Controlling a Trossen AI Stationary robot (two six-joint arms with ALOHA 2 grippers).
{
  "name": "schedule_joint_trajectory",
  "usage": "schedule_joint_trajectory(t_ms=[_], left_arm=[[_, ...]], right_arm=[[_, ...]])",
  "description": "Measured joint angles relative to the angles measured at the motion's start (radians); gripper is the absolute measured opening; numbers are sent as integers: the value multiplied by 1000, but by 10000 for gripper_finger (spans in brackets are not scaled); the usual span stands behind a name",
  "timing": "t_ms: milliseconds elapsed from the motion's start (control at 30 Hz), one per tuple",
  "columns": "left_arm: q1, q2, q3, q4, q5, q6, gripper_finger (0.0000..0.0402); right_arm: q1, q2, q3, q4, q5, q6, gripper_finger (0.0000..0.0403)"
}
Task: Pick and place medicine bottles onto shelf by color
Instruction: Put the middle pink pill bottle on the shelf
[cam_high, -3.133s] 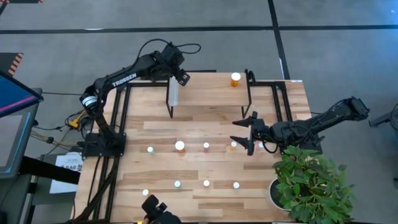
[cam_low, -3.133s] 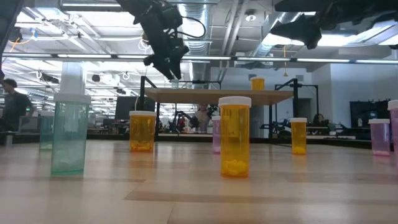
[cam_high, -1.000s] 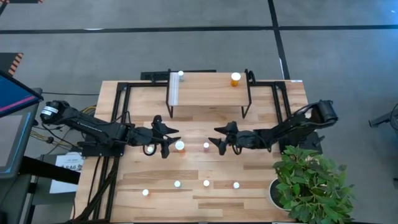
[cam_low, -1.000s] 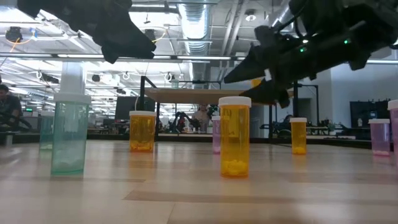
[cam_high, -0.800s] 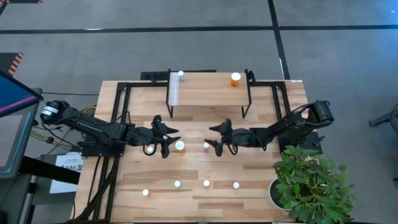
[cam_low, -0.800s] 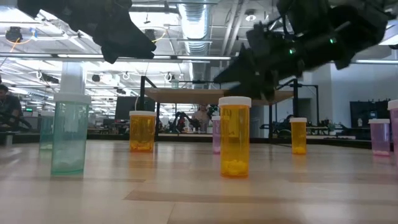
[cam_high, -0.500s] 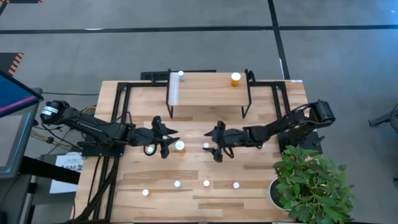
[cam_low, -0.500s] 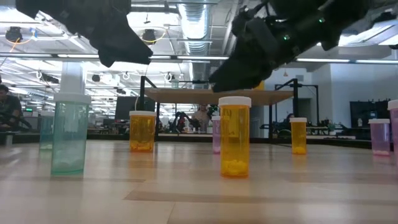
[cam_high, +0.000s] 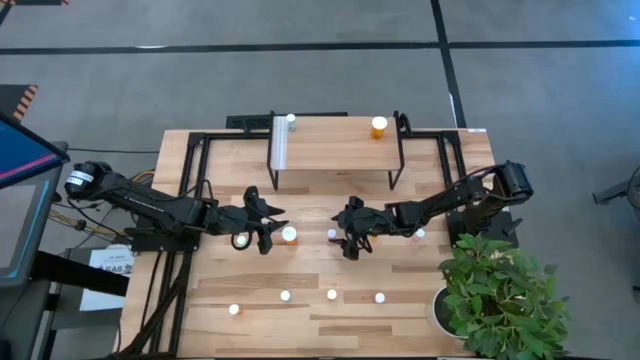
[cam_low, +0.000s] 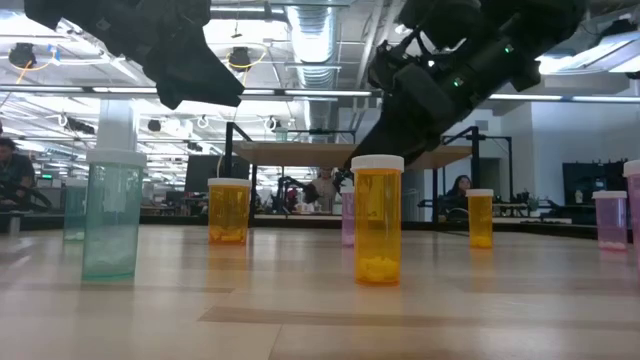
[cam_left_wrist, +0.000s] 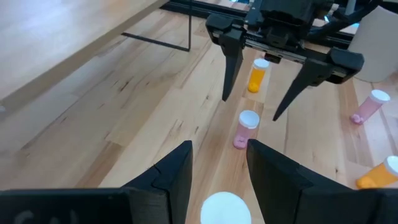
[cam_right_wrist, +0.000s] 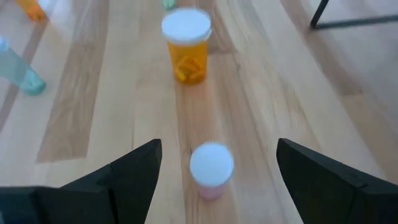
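The pink bottle has to go on the shelf (cam_high: 335, 150) by color. My right gripper should grab the pink bottle (cam_high: 331, 235) just below its white cap next.
A large orange bottle with a white cap (cam_high: 289, 234) stands on the table's middle. My left gripper (cam_high: 270, 228) hovers open just left of and above it; the cap (cam_left_wrist: 224, 208) shows below the gap between the fingers. A small pink bottle (cam_high: 331, 235) stands to its right. My right gripper (cam_right_wrist: 219, 143) is wide open above the pink bottle (cam_right_wrist: 211, 168), a finger on either side, apart from it. The shelf (cam_high: 335, 150) stands at the far middle with a small white-capped bottle (cam_high: 290, 119) and an orange bottle (cam_high: 378, 126) on it.
More bottles stand in the middle row (cam_high: 241, 240) (cam_high: 418, 233) and in a near row (cam_high: 233, 310) (cam_high: 285, 296) (cam_high: 332, 294) (cam_high: 379, 297). A potted plant (cam_high: 505, 295) fills the near right corner. Black frame rails (cam_high: 195, 170) run along both sides.
My right gripper has gone toward the table's left edge, from right of the pink bottle to over it, rolling about its wrist and staying wide open.
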Motion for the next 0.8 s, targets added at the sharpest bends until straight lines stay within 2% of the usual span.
schedule_joint_trajectory(t_ms=[400, 600, 800], left_arm=[[0, 0, 0, 7, -51, 9, 139], [0, 0, 0, 45, -52, 27, 139], [0, 0, 0, 49, -48, 28, 139]], right_arm=[[1, 1, -1, -35, -3, 48, 295], [1, 87, 2, 57, -8, 47, 288], [-14, 143, 14, 48, -22, 47, 285]])
